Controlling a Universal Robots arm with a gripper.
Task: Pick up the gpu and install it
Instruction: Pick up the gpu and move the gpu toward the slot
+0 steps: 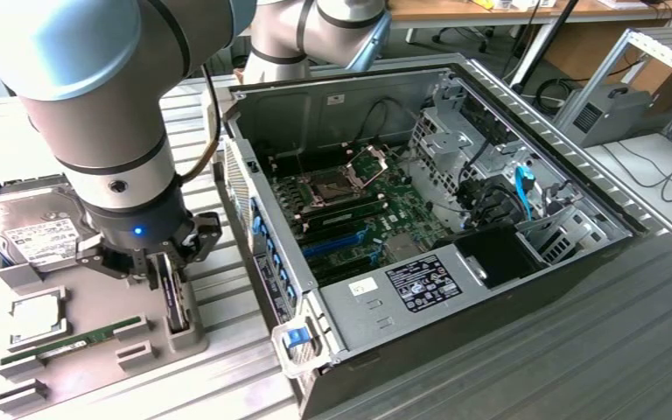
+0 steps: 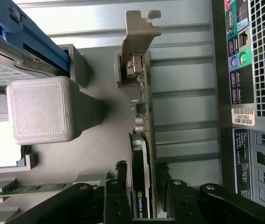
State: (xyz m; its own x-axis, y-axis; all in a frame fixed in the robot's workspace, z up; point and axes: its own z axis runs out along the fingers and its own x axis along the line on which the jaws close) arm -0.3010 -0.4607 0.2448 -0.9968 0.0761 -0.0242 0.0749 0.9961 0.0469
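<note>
The GPU's silver end bracket point(image 2: 138, 36) should stay free to fit the PC case, so my gripper will next pick up the GPU by its NVIDIA-labelled body point(image 2: 141, 186).
The gpu point(image 1: 178, 296) stands on its edge in a slot of the grey holder tray point(image 1: 137, 328), at the exterior view's left. It is a thin dark card point(image 2: 144, 116) with a silver end bracket point(image 2: 141, 25). My gripper point(image 1: 164, 282) has come straight down over it. In the wrist view my gripper point(image 2: 142, 169) straddles the card, one finger point(image 2: 121, 175) on each side, each with a narrow gap to the card. The jaws stand open around it, and the card rests in its slot.
The open PC case point(image 1: 430, 201) lies at the exterior view's right of the tray, motherboard exposed; its rear panel point(image 2: 249, 93) is close to the card. On the tray are a hard drive point(image 1: 38, 232), a processor point(image 1: 35, 317) and a green memory stick point(image 1: 73, 343). A grey block point(image 2: 41, 109) stands beside the gpu.
</note>
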